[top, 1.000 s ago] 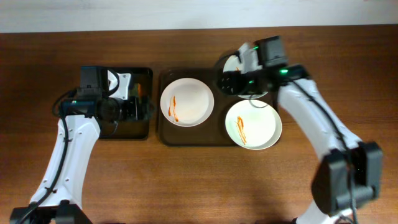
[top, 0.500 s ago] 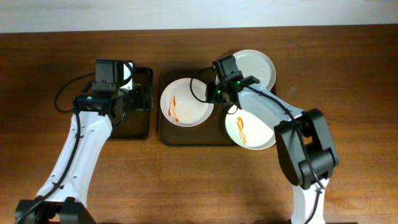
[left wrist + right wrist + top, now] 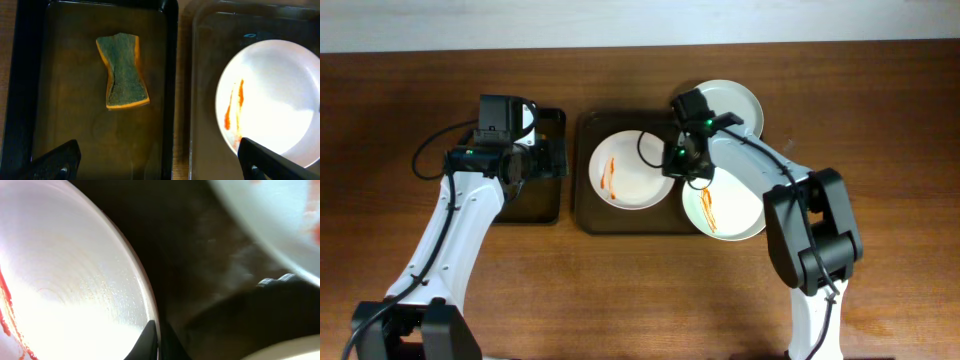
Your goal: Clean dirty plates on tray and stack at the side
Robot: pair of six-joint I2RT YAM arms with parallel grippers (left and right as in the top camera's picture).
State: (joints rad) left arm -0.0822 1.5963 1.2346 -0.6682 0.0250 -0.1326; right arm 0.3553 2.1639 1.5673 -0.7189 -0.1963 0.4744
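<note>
My left gripper reaches the sponge next and grabs its narrow green middle, so its flared orange-edged end stays free to clean plates.
On the dark brown tray lies a white plate with an orange-red smear. My right gripper is shut on its right rim, and in the right wrist view the jaws pinch that rim of the plate. A second smeared plate rests at the tray's right end. A third plate lies at the back right, partly under my right arm. My left gripper hangs open over the small black tray, holding nothing.
A worn orange-and-green sponge lies in the black tray, ahead of my left fingers. Bare wooden table surrounds both trays. The brown tray sits just right of the black one.
My right gripper has shut on the left plate's rim, and the plate has shifted slightly right. The right arm swung down from the back plate. The left arm moved a little.
</note>
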